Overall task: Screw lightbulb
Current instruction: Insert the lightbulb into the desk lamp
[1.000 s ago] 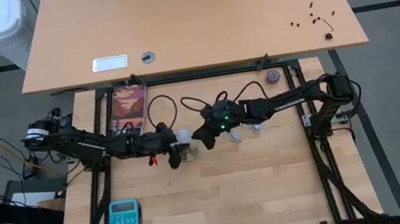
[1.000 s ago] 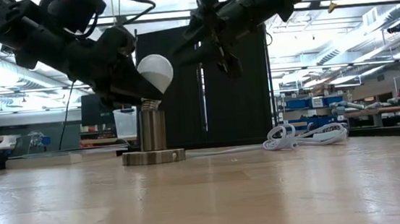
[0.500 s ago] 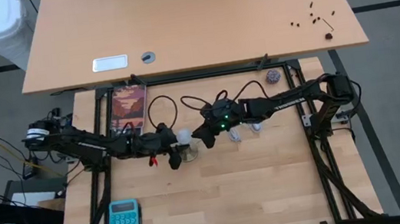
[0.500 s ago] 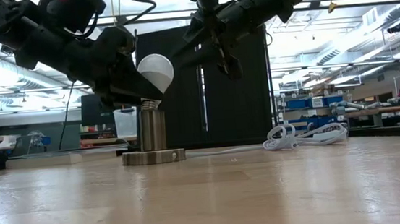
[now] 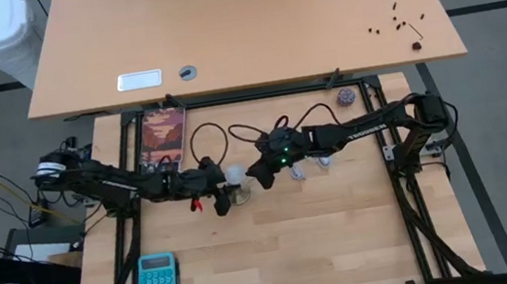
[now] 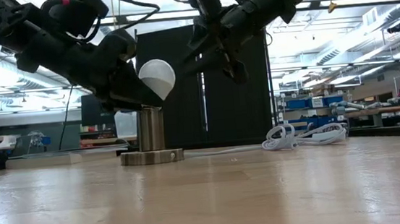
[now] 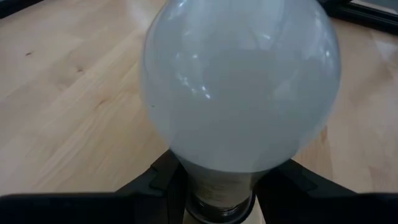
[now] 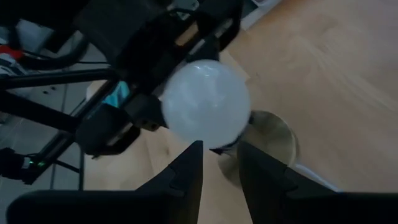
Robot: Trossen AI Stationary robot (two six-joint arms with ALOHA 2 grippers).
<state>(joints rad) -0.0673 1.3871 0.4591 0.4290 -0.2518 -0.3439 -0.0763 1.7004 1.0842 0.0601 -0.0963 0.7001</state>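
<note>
I need to open my left gripper, as the bulb's screw base [image 7: 217, 205] is inside the socket's rim [image 7: 219, 218] in the left wrist view and the bulb would rest in the socket.
The white lightbulb [image 6: 158, 78] is held over the metal socket post [image 6: 150, 128], whose round base [image 6: 152, 157] stands on the table. The bulb tilts, its round end up and toward the table's right. It also shows in the high view [image 5: 235, 173] and fills the left wrist view [image 7: 242, 81]. My left gripper [image 5: 214, 182] is shut on the bulb. My right gripper [image 8: 221, 171] hovers just right of the bulb, slightly open and empty, and it also shows in the low view [image 6: 229, 60]. My left gripper pinches the bulb's narrow neck [image 7: 217, 180], just above the screw base, between its two fingers [image 7: 155, 183]. It comes from the table's left, slanting down. The bulb sits tilted over the socket's top. The gripper hides whether the base is in the socket.
The socket's white cord lies coiled on the table toward the right [image 6: 296, 136]. A teal calculator [image 5: 157, 280] lies at the near left, a book [image 5: 163, 137] at the far left, and a small purplish ball [image 5: 346, 97] at the far right.
My left gripper has lowered the bulb a little onto the socket. The screw thread that showed above the socket's top a second ago is now hidden. The bulb stays tilted.
</note>
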